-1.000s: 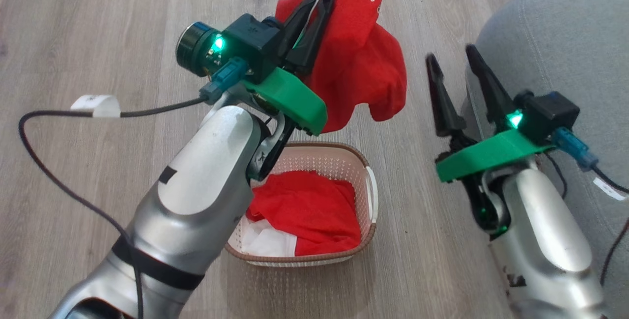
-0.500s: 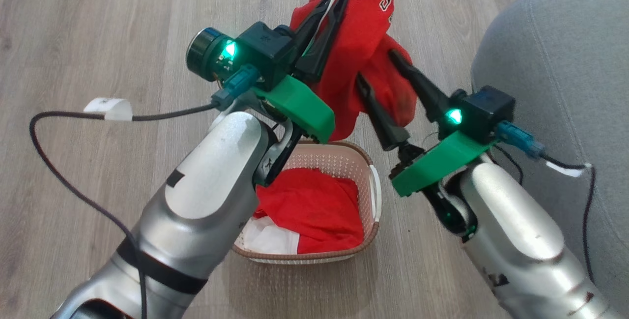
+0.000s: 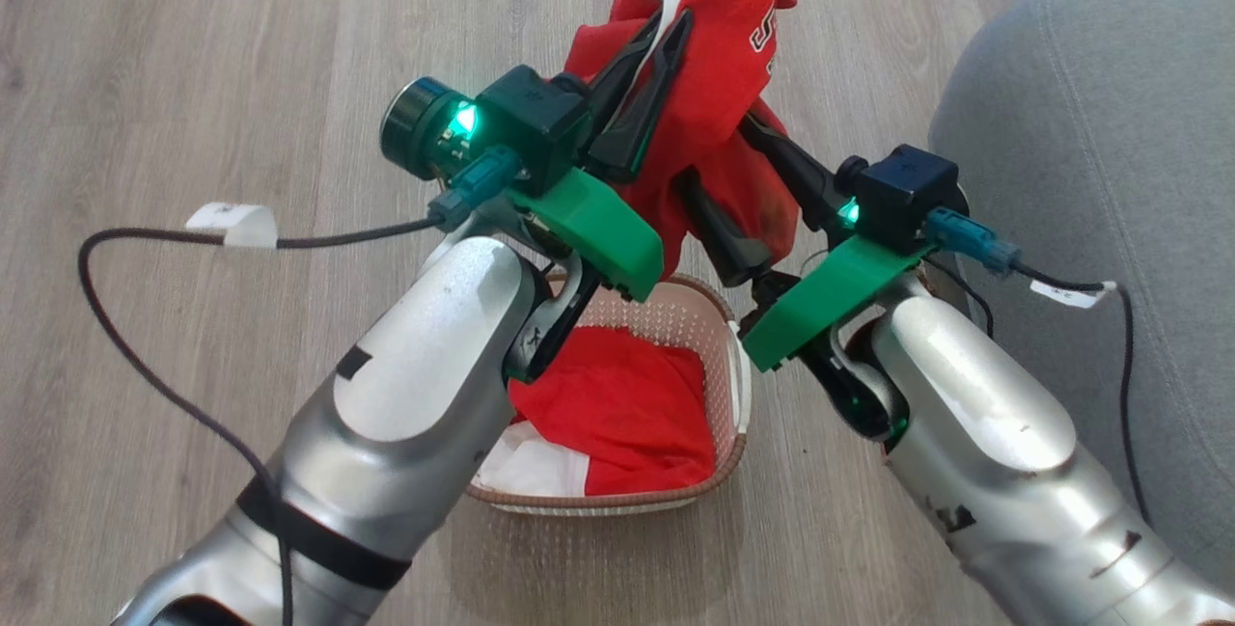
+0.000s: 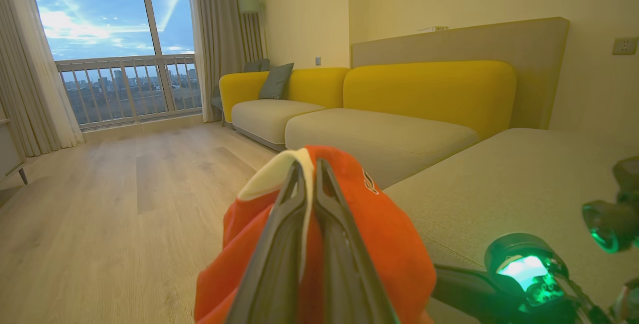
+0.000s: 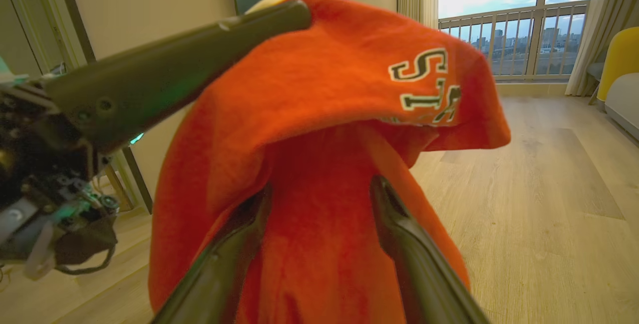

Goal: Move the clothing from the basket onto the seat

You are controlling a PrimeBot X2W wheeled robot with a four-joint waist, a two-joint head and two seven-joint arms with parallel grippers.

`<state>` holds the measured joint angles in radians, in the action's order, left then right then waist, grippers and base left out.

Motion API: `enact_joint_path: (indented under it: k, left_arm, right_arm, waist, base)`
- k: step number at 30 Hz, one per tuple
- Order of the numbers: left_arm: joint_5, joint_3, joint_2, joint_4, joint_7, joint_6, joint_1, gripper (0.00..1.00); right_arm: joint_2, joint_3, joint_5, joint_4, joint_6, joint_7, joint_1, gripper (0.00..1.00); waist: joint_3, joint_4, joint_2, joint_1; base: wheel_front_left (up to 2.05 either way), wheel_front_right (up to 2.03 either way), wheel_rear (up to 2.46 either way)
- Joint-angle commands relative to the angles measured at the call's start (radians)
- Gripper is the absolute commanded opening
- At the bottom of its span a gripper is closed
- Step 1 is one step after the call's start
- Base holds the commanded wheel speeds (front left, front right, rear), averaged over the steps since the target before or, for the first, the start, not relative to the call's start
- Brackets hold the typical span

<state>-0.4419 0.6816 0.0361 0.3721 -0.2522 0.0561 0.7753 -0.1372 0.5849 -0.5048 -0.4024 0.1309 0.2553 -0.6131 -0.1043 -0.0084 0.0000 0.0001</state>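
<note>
Next, my right gripper grabs the red garment by its hanging body below the printed letters, to carry the clothing onto the seat [image 3: 1090, 124].
My left gripper [image 3: 672, 20] is shut on the white trim of one red piece of clothing [image 3: 724, 57], holding it up above the basket [image 3: 675, 496]. That garment droops to the right of the fingers and carries printed letters. My right gripper [image 3: 719, 151] is open, with its two fingers on either side of the hanging fabric [image 5: 324, 89]. A second red garment [image 3: 627, 404] with a white part lies in the cream basket. The grey seat [image 3: 1090, 124] fills the right side, close to my right arm. In the left wrist view my shut left gripper [image 4: 307, 165] pinches the cloth [image 4: 384, 229].
The basket stands on a wooden floor [image 3: 193, 47]. A black cable with a white tag [image 3: 232, 221] loops from my left wrist. More cushions with yellow backs [image 4: 429, 89] run along the wall toward a large window [image 4: 115, 39].
My right gripper has swung left from beside the seat to the hanging garment, and its open fingers now straddle the fabric. My left gripper still holds the garment and has drifted slightly right.
</note>
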Motion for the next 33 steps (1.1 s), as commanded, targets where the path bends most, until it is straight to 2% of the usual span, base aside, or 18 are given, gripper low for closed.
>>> enact_joint_path:
  k: [1,2,3,4,5,6,7,13,33]
  left_arm:
    - [-0.008,-0.028,0.014,-0.029,-0.01,0.007,0.046,0.0]
    - [-0.009,-0.028,0.014,-0.028,-0.01,0.007,0.044,0.0]
    - [-0.01,-0.027,0.014,-0.028,-0.01,0.007,0.042,0.0]
    - [-0.012,-0.026,0.014,-0.027,-0.01,0.007,0.041,0.0]
    - [-0.014,-0.024,0.014,-0.027,-0.01,0.007,0.038,0.0]
    - [-0.015,-0.022,0.014,-0.027,-0.01,0.007,0.037,0.0]
    - [-0.017,-0.021,0.014,-0.028,-0.01,0.008,0.036,0.0]
    - [-0.022,-0.014,0.014,-0.028,-0.01,0.011,0.03,0.0]
    - [-0.006,-0.033,0.014,-0.028,-0.01,0.008,0.022,0.0]
  right_arm:
    - [0.02,0.007,-0.014,0.018,0.0,0.006,-0.039,1.0]
    - [0.022,0.007,-0.017,0.012,0.0,0.006,-0.04,0.98]
    - [0.023,0.009,-0.02,0.006,0.0,0.006,-0.041,0.85]
    - [0.024,0.01,-0.022,0.001,0.0,0.006,-0.042,0.48]
    - [0.025,0.012,-0.027,-0.006,0.0,0.006,-0.041,0.38]
    - [0.026,0.015,-0.031,-0.012,0.0,0.006,-0.041,0.12]
    - [0.027,0.018,-0.034,-0.015,0.0,0.006,-0.043,0.0]
    - [0.028,0.015,-0.044,-0.021,0.0,0.006,-0.044,0.0]
    - [0.031,-0.109,0.02,0.07,0.0,0.006,0.018,0.0]
  waist:
    - [0.002,-0.002,0.0,-0.0001]
    - [0.004,-0.002,0.0,-0.0001]
    - [0.005,-0.003,0.0,-0.0001]
    - [0.007,-0.004,0.0,-0.0001]
    - [0.01,-0.005,0.0,-0.0001]
    - [0.011,-0.005,0.0,-0.0001]
    - [0.012,-0.006,0.0,-0.0001]
    - [0.015,-0.007,0.0,-0.0001]
    - [-0.009,-0.026,0.0,-0.0001]
  base:
    - [0.0,0.0,0.0]
    - [0.0,0.0,0.0]
    - [0.0,0.0,0.0]
    - [0.0,0.0,0.0]
    - [0.0,0.0,0.0]
    - [0.0,0.0,0.0]
    - [0.0,0.0,0.0]
    - [0.0,0.0,0.0]
    - [0.0,0.0,0.0]
